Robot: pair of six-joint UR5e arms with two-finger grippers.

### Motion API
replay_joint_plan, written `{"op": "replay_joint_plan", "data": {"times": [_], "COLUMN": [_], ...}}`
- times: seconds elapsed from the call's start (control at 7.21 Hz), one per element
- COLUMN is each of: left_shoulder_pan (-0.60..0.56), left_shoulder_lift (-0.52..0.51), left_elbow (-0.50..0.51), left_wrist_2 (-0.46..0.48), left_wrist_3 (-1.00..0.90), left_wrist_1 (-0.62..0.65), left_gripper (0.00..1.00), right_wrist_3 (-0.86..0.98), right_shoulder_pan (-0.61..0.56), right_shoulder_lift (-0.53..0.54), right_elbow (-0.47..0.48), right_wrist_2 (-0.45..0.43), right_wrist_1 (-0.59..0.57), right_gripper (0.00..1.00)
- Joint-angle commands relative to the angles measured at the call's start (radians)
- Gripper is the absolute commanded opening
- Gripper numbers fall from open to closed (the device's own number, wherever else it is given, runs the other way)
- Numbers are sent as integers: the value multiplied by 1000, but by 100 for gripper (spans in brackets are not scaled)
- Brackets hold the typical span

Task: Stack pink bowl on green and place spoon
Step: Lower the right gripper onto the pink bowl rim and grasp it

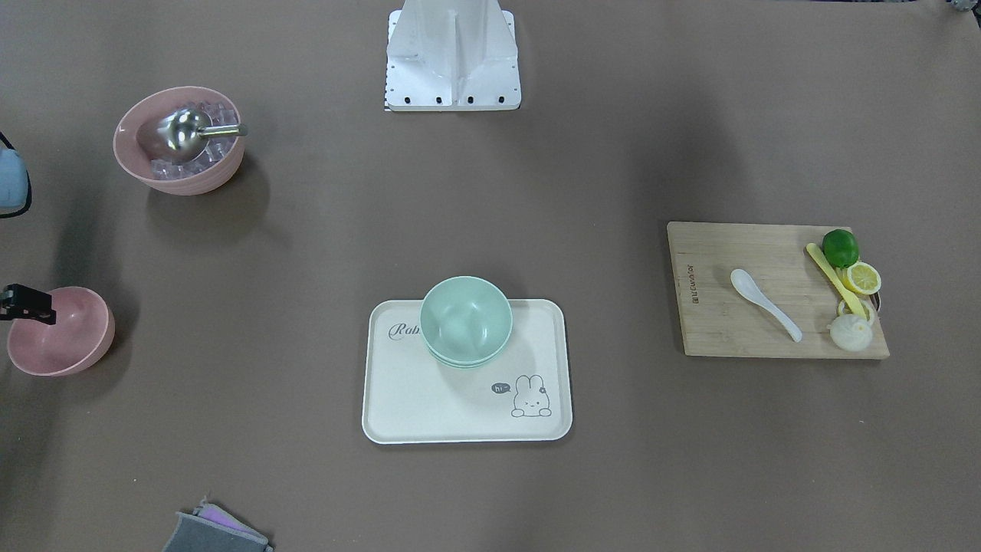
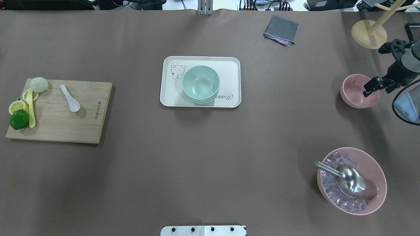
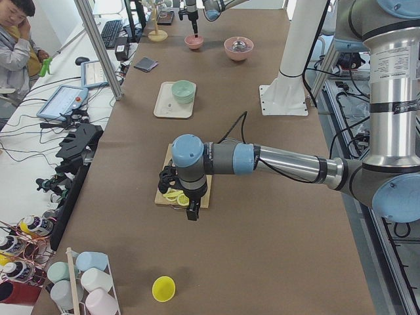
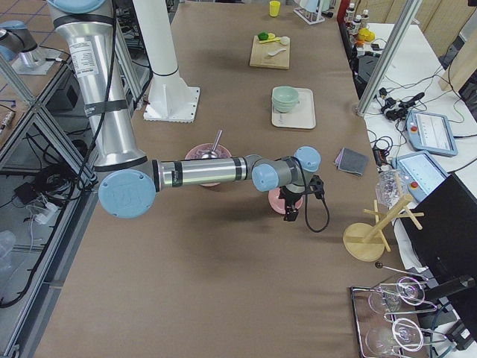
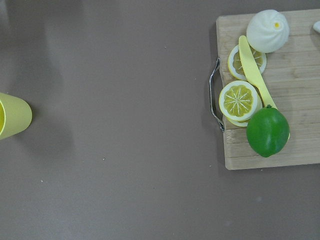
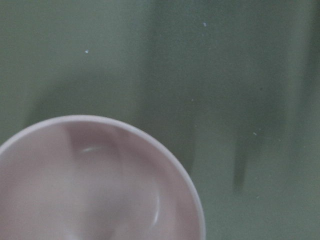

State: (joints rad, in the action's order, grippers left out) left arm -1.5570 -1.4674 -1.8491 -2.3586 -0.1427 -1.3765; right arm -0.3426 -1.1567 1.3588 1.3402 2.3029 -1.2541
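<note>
My right gripper should next grab the pink bowl by its rim (image 1: 59, 289) to stack it on the green one.
The small empty pink bowl (image 2: 354, 98) stands at the table's right end; it also shows in the front view (image 1: 65, 341) and fills the lower left of the right wrist view (image 6: 90, 185). My right gripper (image 2: 377, 88) hangs open just above the bowl's right rim. The green bowls (image 2: 200, 83) are stacked on a cream tray (image 2: 170, 95) at the table's middle. A white spoon (image 2: 70, 98) lies on the wooden cutting board (image 2: 59, 124) at the left end. My left gripper (image 3: 191, 213) hovers by the board's outer end; I cannot tell if it is open.
A large pink bowl (image 2: 377, 196) with ice and a metal scoop (image 2: 349, 178) stands near the right front. A lime (image 5: 267, 131), lemon slices, a yellow knife and a bun lie on the board. A grey cloth (image 2: 281, 29), a wooden stand (image 2: 369, 34) and a yellow cup (image 5: 12, 115) are around.
</note>
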Motion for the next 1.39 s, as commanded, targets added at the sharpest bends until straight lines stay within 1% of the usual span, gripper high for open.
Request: {"op": "replay_joint_plan", "data": {"times": [0.0, 0.14, 0.28, 0.55, 0.83, 0.97, 1.11, 1.25], "left_shoulder_pan": [0, 0, 0, 0, 0, 0, 2, 11], "left_shoulder_lift": [-2, -2, -7, -7, -7, 1, 5, 2], "left_elbow": [-4, -4, 1, 1, -2, 2, 4, 4], "left_wrist_2": [-1, -1, -1, -2, -4, -2, -4, -27], "left_wrist_3": [2, 0, -5, -3, -6, -6, 23, 99], "left_wrist_1": [1, 1, -2, -18, -42, -99, -123, -134], "left_gripper": [98, 98, 98, 98, 98, 98, 98, 98], "right_wrist_3": [-35, -103, -180, -188, -237, -360, -615, -858], "right_shoulder_pan": [11, 11, 11, 12, 12, 44, 122, 223], "right_shoulder_lift": [6, -3, -4, -10, -14, -42, -123, -238], "right_elbow": [-50, -49, -36, -29, 42, 100, 144, 157], "right_wrist_2": [0, -2, 0, 1, 4, 24, 27, 7], "right_wrist_1": [100, 101, 105, 105, 93, 88, 91, 91], "right_gripper": [100, 78, 1, 0, 0, 0, 0, 0]}}
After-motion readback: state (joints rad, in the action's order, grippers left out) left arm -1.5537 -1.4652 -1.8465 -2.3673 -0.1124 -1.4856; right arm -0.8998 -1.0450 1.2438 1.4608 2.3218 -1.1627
